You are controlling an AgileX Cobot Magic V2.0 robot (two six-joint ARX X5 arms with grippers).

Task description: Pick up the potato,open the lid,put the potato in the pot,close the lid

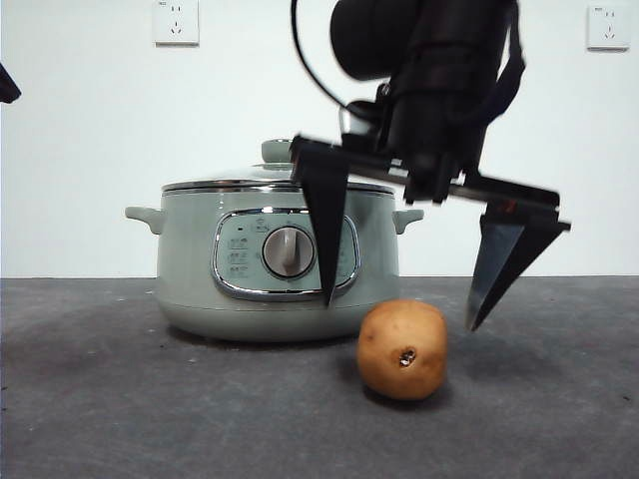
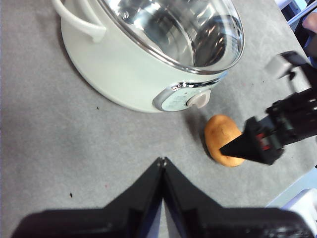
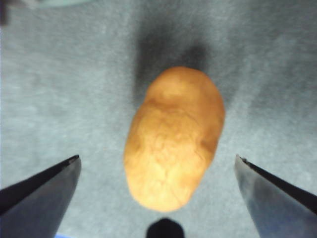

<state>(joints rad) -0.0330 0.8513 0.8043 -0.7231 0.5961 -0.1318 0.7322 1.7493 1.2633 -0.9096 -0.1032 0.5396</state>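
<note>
Next, the right gripper grabs the golden-brown potato around its plump middle [image 1: 402, 344] [image 3: 172, 136] to get it into the pot.
The golden-brown potato [image 1: 402, 349] lies on the grey table in front of the pot [image 1: 275, 259], a little to its right. My right gripper [image 1: 399, 314] hangs open directly above it, one jaw on each side, not touching; in the right wrist view the potato [image 3: 173, 136] fills the gap between the spread jaws of that gripper [image 3: 157, 161]. The sage-green pot [image 2: 148, 54] carries its glass lid [image 2: 181, 29], and the lid [image 1: 275, 180] with its knob sits shut on top. My left gripper [image 2: 162, 161] is shut and empty, held high above the table, away from the potato [image 2: 223, 139].
Grey table surface [image 1: 120, 399] stretches around the pot. A white wall with two sockets [image 1: 176, 22] stands behind. A black tip of the waiting arm [image 1: 8, 85] shows at the far left edge.
</note>
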